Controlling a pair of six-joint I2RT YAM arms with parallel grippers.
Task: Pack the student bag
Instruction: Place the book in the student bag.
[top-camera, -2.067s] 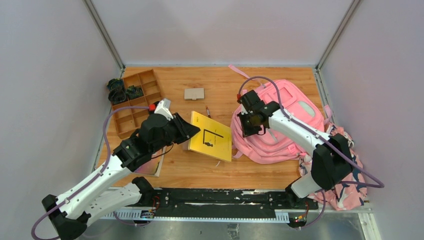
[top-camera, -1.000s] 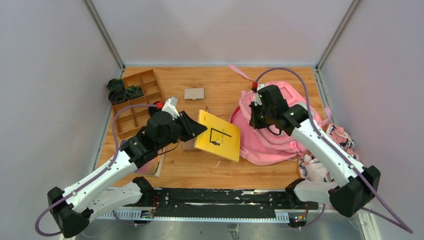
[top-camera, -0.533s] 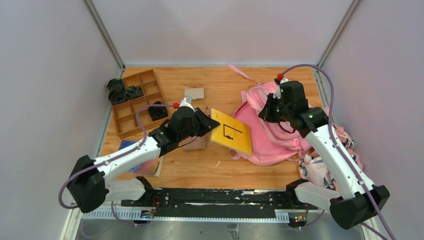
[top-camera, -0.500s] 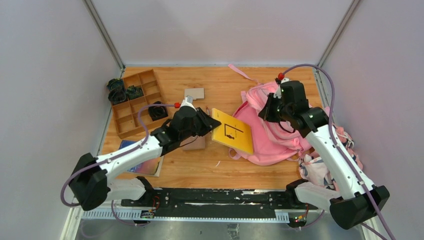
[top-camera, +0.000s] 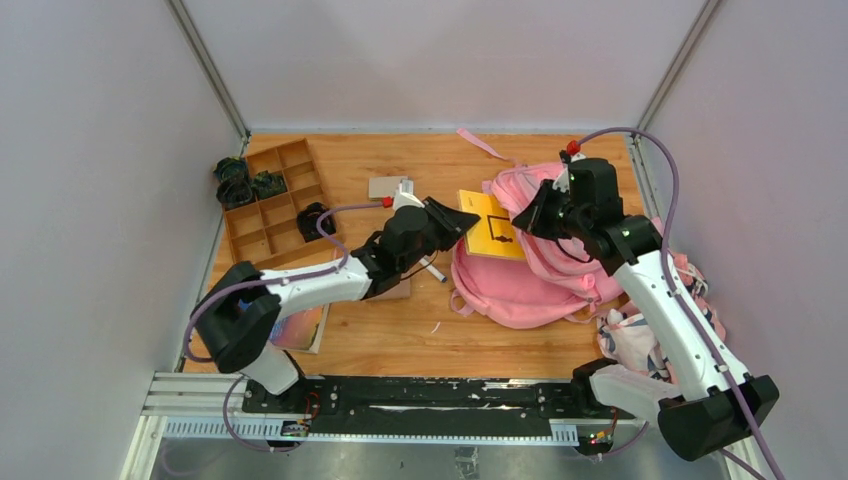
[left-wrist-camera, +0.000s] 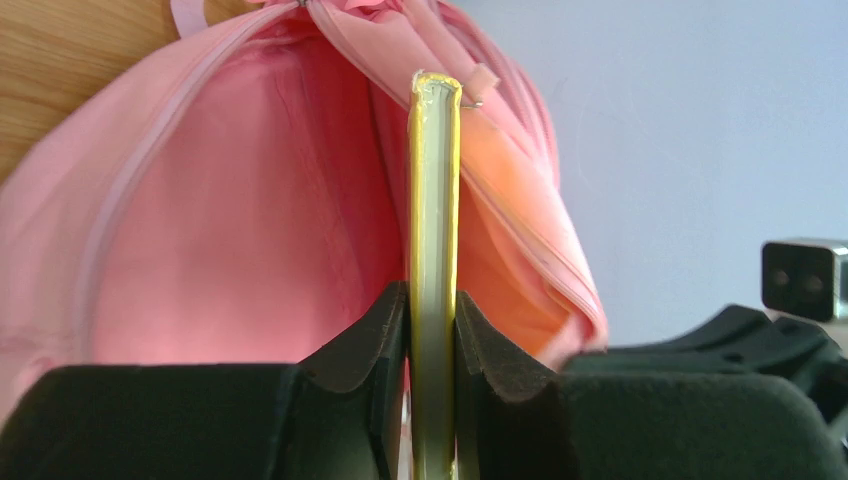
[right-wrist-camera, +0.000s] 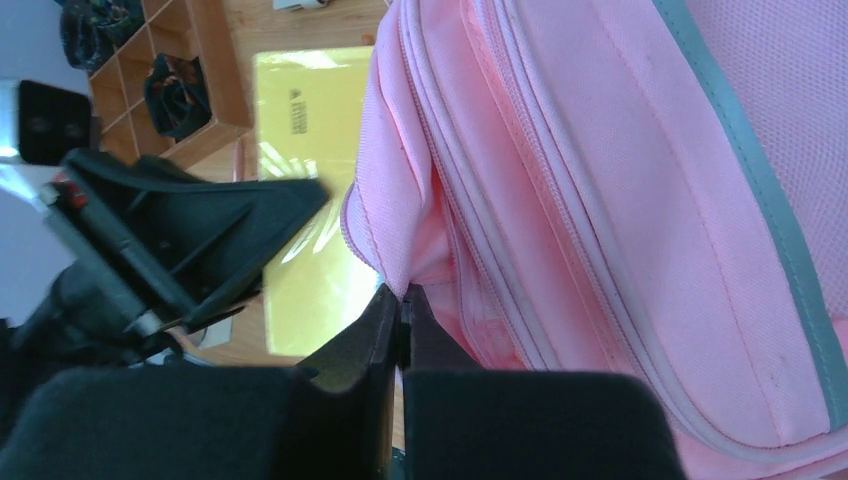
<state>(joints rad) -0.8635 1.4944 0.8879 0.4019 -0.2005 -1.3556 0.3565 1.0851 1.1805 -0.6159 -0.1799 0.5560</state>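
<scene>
The yellow book's end (top-camera: 472, 205) by my fingers still sticks out of the bag's opening, so my left gripper needs to keep holding the book until it is deeper.
The pink student bag (top-camera: 530, 275) lies at the right of the table, its mouth held open. My right gripper (top-camera: 530, 217) is shut on the bag's opening edge (right-wrist-camera: 385, 255) and lifts it. My left gripper (top-camera: 455, 220) is shut on a yellow book (top-camera: 492, 225), held edge-on (left-wrist-camera: 433, 200), with its far end partly inside the bag's open mouth (left-wrist-camera: 250, 220). The yellow book also shows in the right wrist view (right-wrist-camera: 310, 170), beside the left gripper (right-wrist-camera: 200, 240).
A wooden divider tray (top-camera: 265, 205) with dark items stands at the back left. A small grey card (top-camera: 388, 187), a pen (top-camera: 433, 270) and a flat book (top-camera: 295, 330) lie on the table. A patterned cloth bundle (top-camera: 660, 350) lies at the right edge.
My left gripper has carried the yellow book right and back, from mid-table into the bag's mouth. My right gripper has lifted the bag's edge and now holds it open.
</scene>
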